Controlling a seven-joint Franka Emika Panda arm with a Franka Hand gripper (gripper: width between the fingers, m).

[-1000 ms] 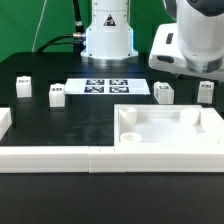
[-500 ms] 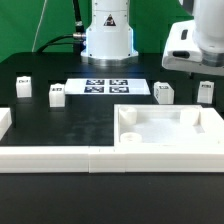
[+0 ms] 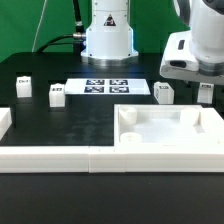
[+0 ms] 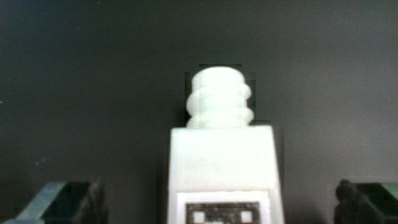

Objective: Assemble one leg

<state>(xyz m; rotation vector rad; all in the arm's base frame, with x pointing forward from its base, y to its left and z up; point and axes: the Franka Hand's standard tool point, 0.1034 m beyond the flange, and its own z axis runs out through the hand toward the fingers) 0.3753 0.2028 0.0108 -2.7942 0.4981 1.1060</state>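
My fingers reach down beside the leg below its threaded end, so my gripper closes on the tagged white leg (image 4: 222,175) next.
Four small white legs with marker tags stand on the black table. In the exterior view two are at the left (image 3: 22,86) (image 3: 57,95), one is right of the marker board (image 3: 164,92), and the rightmost leg (image 3: 207,96) is in plain sight just below my gripper (image 3: 203,88). The wrist view shows that leg (image 4: 221,140) with its rounded threaded tip and its tag. My gripper (image 4: 217,204) is open, with one dark finger (image 4: 54,202) on each side of the leg, apart from it.
The large white tray-like piece with round corner holes (image 3: 172,150) lies at the front right. A low white fence (image 3: 50,158) runs along the front and left. The marker board (image 3: 108,87) lies at the back centre, before the arm's base (image 3: 108,38).
My gripper has come down over the rightmost leg, which still stands in plain sight. Nothing else has moved.
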